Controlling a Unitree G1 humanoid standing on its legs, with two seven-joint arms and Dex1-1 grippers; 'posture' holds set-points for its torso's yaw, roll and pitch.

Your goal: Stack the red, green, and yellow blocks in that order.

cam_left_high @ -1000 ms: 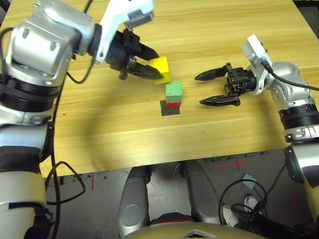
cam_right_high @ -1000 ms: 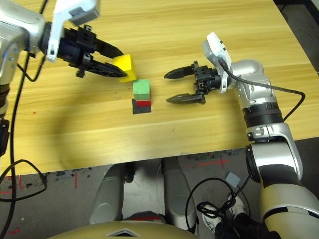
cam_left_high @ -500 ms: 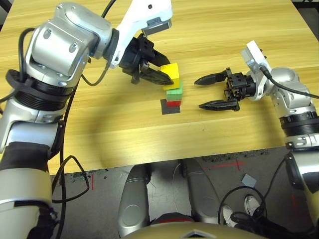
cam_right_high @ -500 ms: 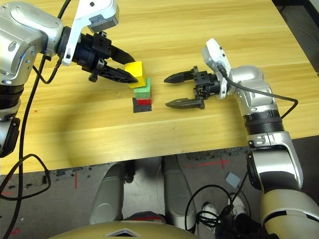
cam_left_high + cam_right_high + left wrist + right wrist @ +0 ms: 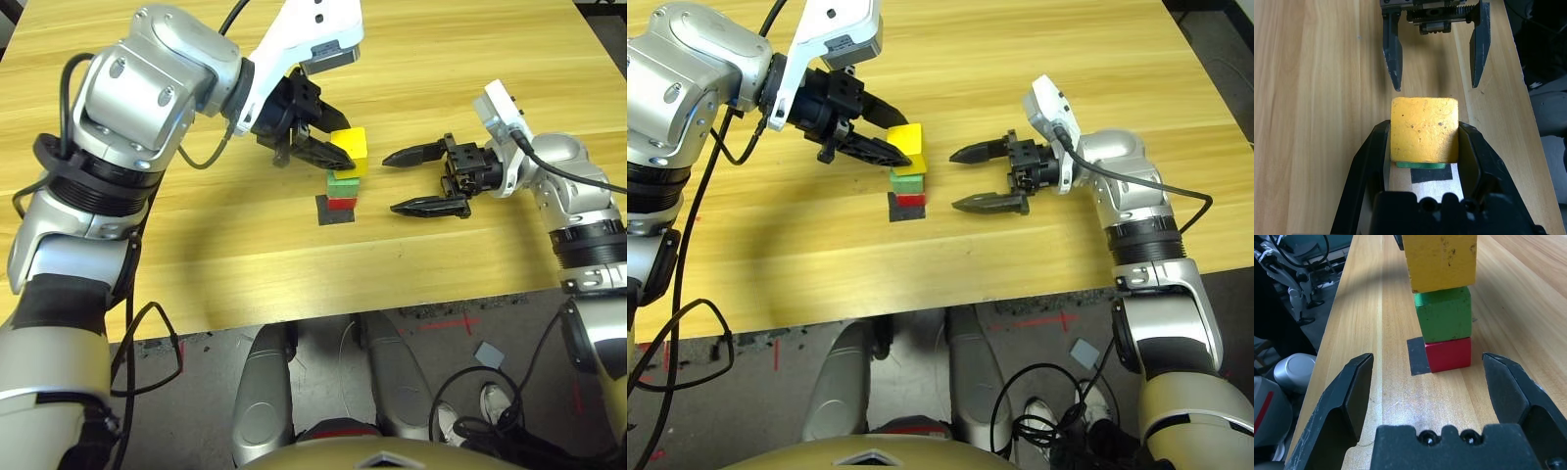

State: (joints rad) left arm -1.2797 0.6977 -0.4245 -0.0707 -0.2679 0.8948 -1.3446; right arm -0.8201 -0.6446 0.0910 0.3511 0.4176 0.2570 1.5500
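Note:
It's too early for my left gripper to open, since the yellow block (image 5: pixel 1424 128) is still held just above the green block's top (image 5: pixel 1420 165), so the yellow block needs to be lowered onto it first.
The red block (image 5: pixel 1448 355) sits on the table with the green block (image 5: pixel 1444 316) stacked on it. Directly over them is the yellow block (image 5: pixel 1440 259), its underside at the green block's top and shifted slightly to one side. My left gripper (image 5: pixel 338 157) is shut on the yellow block (image 5: pixel 1424 128), one finger on each side face. Beneath it a sliver of the green block (image 5: pixel 1420 165) shows. My right gripper (image 5: pixel 392 183) stands open just right of the stack, above the table top, its fingers spread wider than the blocks and apart from them.
A flat black square patch (image 5: pixel 325 213) lies on the wooden table (image 5: pixel 196 245) against the red block's left side. The table's front edge runs well in front of the stack. Cables hang off the left arm.
My left gripper has carried the yellow block rightward, from beside the stack to directly over the green block. The right gripper has stayed in place, open.

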